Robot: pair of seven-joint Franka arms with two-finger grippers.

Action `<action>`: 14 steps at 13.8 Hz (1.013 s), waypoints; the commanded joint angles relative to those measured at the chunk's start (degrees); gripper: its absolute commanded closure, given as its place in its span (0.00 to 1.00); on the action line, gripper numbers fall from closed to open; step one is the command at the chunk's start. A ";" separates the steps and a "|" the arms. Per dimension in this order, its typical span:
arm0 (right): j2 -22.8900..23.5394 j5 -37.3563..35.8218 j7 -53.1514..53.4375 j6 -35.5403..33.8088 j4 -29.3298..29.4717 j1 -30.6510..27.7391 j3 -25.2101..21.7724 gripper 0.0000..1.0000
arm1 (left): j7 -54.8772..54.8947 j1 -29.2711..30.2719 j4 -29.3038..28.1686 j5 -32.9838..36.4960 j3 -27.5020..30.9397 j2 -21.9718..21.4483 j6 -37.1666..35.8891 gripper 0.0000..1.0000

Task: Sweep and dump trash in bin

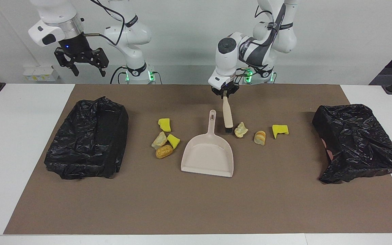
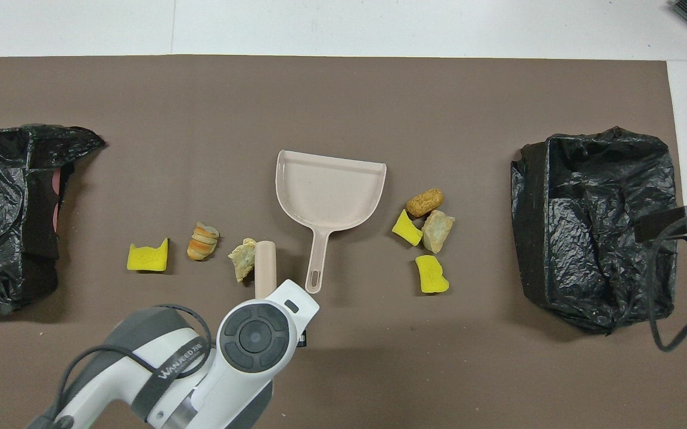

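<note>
The broad pan of the dustpan is far wider than my fingers can span, so my right gripper needs to grab the dustpan by its narrow handle (image 2: 316,261) next.
My left gripper (image 1: 225,95) is shut on the handle of the brush (image 1: 227,115), which is held nearly flat with its black bristles down, low over the mat between the dustpan's handle and a beige lump (image 1: 240,129). From overhead the brush's head (image 2: 264,268) shows beside that lump (image 2: 244,257). The beige dustpan (image 1: 208,154) lies flat mid-mat. More trash lies toward the left arm's end: a bread-like chunk (image 1: 259,137) and a yellow wedge (image 1: 279,130). Several scraps (image 1: 164,143) cluster beside the pan toward the right arm's end. My right gripper (image 1: 82,66) waits open, high over the table's edge.
Two bins lined with black bags stand on the brown mat (image 1: 196,204): one (image 1: 88,137) at the right arm's end, one (image 1: 355,141) at the left arm's end. White table (image 1: 12,136) borders the mat.
</note>
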 commanded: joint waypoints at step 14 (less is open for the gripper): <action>23.05 8.70 35.94 27.43 -2.53 29.45 1.45 0.00 | 14.83 35.09 3.48 4.86 -0.28 0.16 -4.41 1.00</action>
